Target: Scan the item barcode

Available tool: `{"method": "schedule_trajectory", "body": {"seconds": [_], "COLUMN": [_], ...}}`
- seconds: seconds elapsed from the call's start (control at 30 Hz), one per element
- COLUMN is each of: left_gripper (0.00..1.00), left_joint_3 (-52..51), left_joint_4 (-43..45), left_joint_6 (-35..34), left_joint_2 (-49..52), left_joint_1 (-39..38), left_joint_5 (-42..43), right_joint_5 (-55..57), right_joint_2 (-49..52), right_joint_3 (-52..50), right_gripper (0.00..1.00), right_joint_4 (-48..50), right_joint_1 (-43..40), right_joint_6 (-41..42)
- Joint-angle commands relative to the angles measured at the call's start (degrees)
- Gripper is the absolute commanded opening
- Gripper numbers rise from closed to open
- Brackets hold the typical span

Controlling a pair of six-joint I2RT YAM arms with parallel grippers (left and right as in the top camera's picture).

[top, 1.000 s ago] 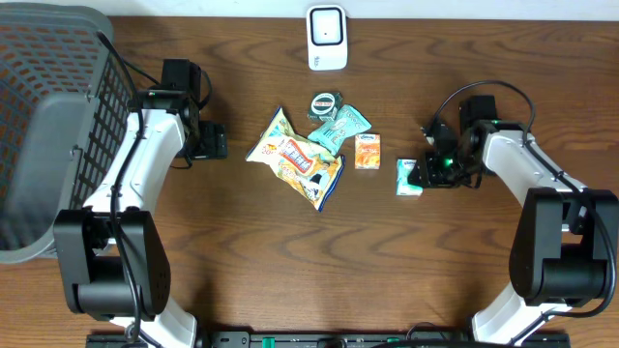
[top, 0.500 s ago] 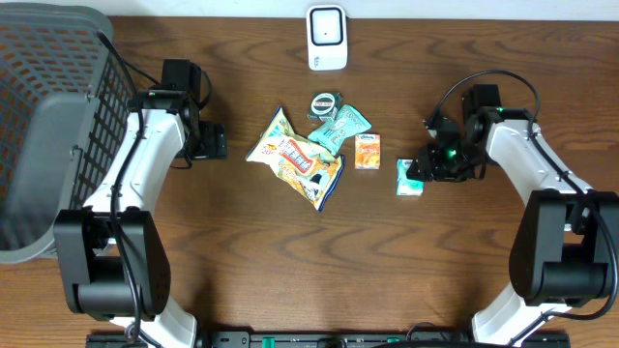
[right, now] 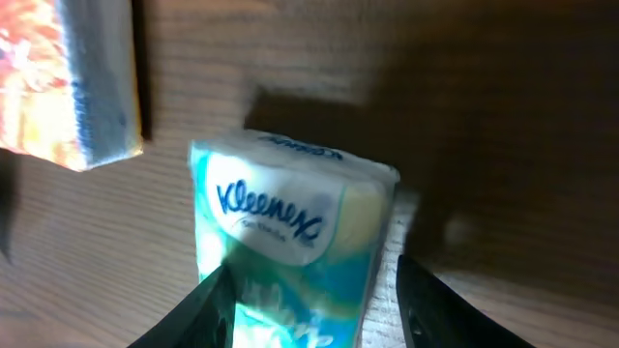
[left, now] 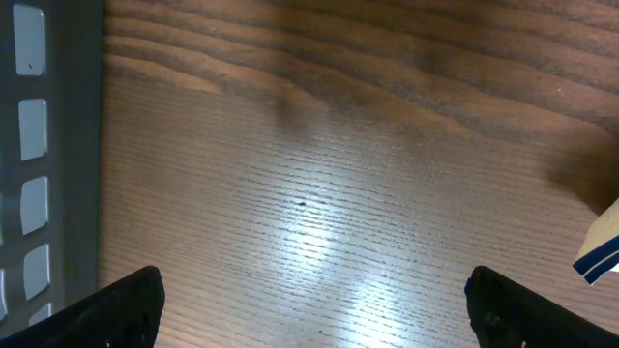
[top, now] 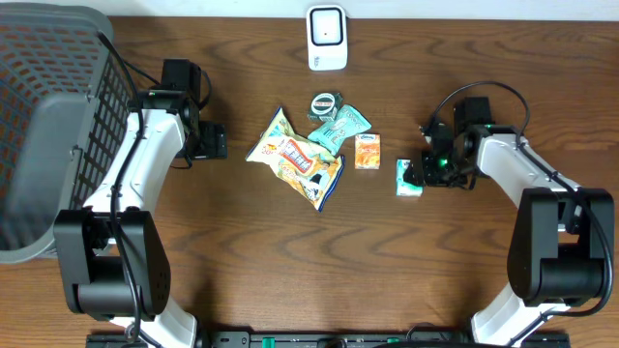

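The robot's right gripper will grab the Kleenex tissue pack (top: 409, 178) (right: 290, 232) across its sides near one end, so the opposite end stays free for scanning.
A small Kleenex tissue pack (top: 409, 178) lies on the table right of centre. In the right wrist view the pack (right: 290, 232) sits between the fingers of my right gripper (right: 314, 300). The left finger touches its side, and a strip of table shows before the right finger, so the jaws stand open around it. From overhead the right gripper (top: 420, 173) is low at the pack's right end. My left gripper (top: 211, 141) hovers wide open over bare wood at the left, and in its own view the left gripper (left: 314, 300) has nothing between its fingers. A white scanner (top: 327, 38) stands at the back centre.
A snack bag (top: 295, 159), a teal pouch (top: 340, 126), a round tin (top: 325, 103) and an orange box (top: 367, 151) lie mid-table. The orange box (right: 87, 87) is just beyond the pack. A large mesh basket (top: 48, 116) fills the left side.
The right arm's wrist moved slightly down and toward the pack, with its jaws opening a little. The pack and the left arm have not moved.
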Motion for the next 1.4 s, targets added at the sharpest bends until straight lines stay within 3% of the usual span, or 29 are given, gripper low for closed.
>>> {"method": "schedule_trajectory", "body": {"seconds": [0.0,0.07,0.2,0.37,0.53,0.87,0.97,1.13,1.17,1.23,1.37], "left_gripper": [0.98,0.98,0.97,0.98,0.98,0.98,0.98,0.98,0.98,0.98,0.98], "left_joint_3": [-0.17,-0.17,-0.17,-0.17,-0.17,-0.17,-0.17,-0.17,-0.17,-0.17,-0.17], "left_joint_4": [-0.20,-0.20,-0.20,-0.20,-0.20,-0.20,-0.20,-0.20,-0.20,-0.20,-0.20], "left_joint_6": [0.33,0.33,0.33,0.33,0.33,0.31,0.33,0.33,0.33,0.33,0.33], "left_joint_2": [0.04,0.04,0.04,0.04,0.04,0.04,0.04,0.04,0.04,0.04,0.04], "left_joint_1": [0.04,0.04,0.04,0.04,0.04,0.04,0.04,0.04,0.04,0.04,0.04], "left_joint_5": [-0.35,-0.35,-0.35,-0.35,-0.35,-0.35,-0.33,-0.35,-0.35,-0.35,-0.35], "right_joint_5": [0.13,0.13,-0.11,-4.33,-12.96,-43.50,-48.06,-63.45,-68.98,-68.85,-68.85], "right_joint_2": [0.57,0.57,0.55,0.55,0.55,0.55,0.55,0.55,0.55,0.55,0.55], "right_joint_3": [-2.62,-3.50,-3.52,-1.33,2.69,3.04,3.04,3.04,3.04,3.17,3.17], "right_gripper": [0.44,0.37,0.01,0.01,0.01,0.01,0.01,0.01,0.01,0.01,0.01], "right_joint_4": [1.84,2.45,2.16,-0.79,-5.51,-5.81,-4.70,5.70,9.44,20.90,36.13], "right_joint_1": [0.20,0.17,0.13,-0.85,-1.86,-1.86,-1.86,-1.86,-1.84,-1.40,0.24], "right_joint_6": [1.86,1.86,2.12,1.73,-3.82,-17.57,-17.55,-17.22,-15.85,-1.84,14.21]}}
